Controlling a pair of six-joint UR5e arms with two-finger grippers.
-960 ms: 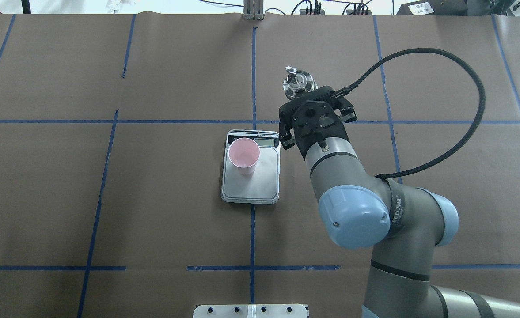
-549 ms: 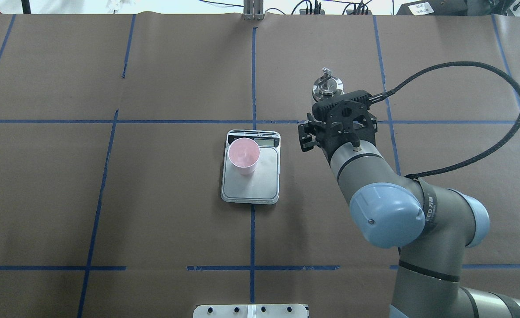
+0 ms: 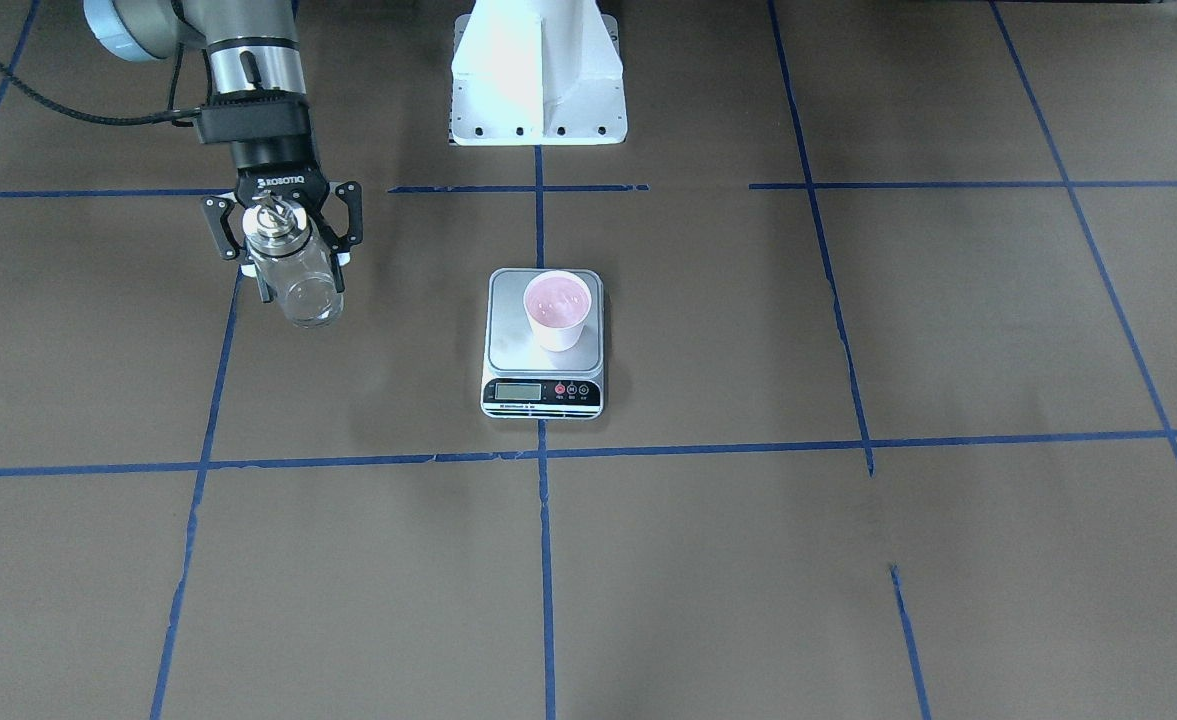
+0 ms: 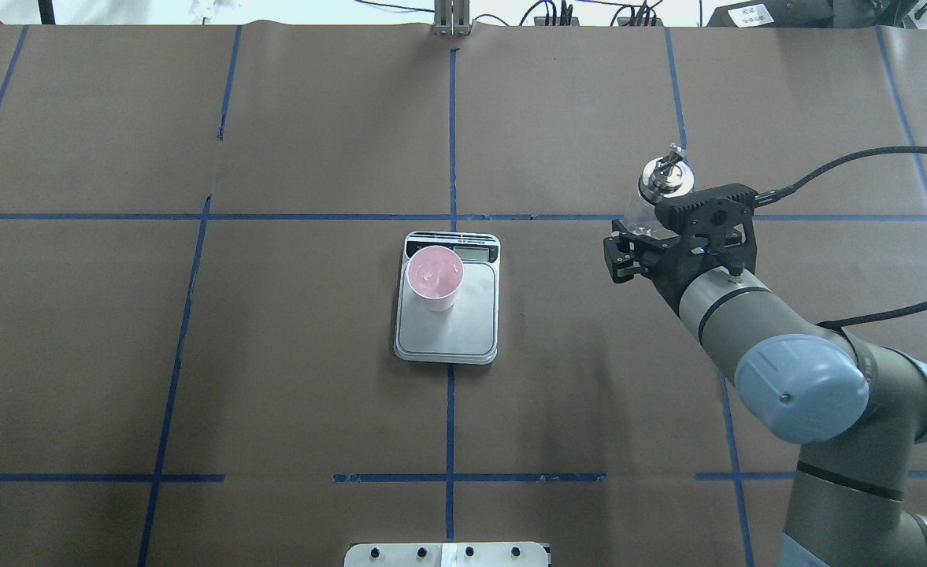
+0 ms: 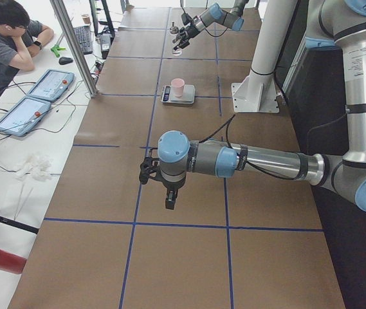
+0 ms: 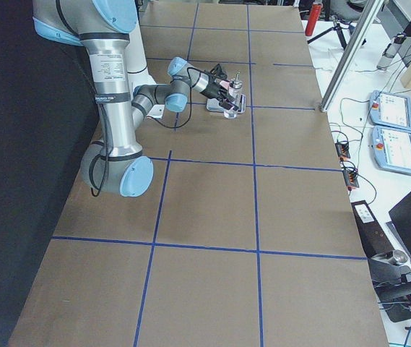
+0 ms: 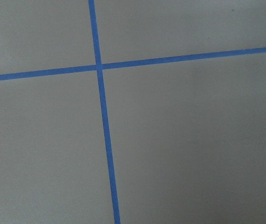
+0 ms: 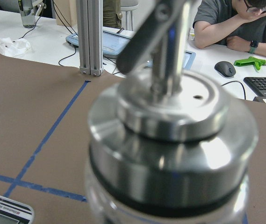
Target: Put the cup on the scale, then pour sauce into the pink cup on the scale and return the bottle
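Note:
The glass bottle's base (image 3: 315,313) is above the brown paper (image 3: 262,390) in the front view, so my right gripper should keep holding the bottle until it is lower.
The pale pink cup (image 4: 434,277) stands upright on the scale (image 4: 467,327), toward its display end; both also show in the front view, cup (image 3: 557,308) on scale (image 3: 508,345). My right gripper (image 4: 646,236) is shut on the clear glass bottle (image 4: 665,179) and holds it upright, well to the right of the scale. In the front view the gripper (image 3: 288,245) grips the bottle (image 3: 303,295) by its upper body. The silver collar and spout fill the right wrist view (image 8: 170,121). My left gripper (image 5: 168,193) shows only in the left side view; I cannot tell whether it is open.
Brown paper with blue tape lines (image 4: 451,134) covers the table. The white robot pedestal (image 3: 538,70) stands at the robot's edge. An aluminium post (image 4: 451,17) stands at the far edge. An operator (image 5: 9,38) sits beyond it with tablets and cables.
My right arm has carried the bottle to the right and a little nearer, away from the scale. The cup and scale have not moved.

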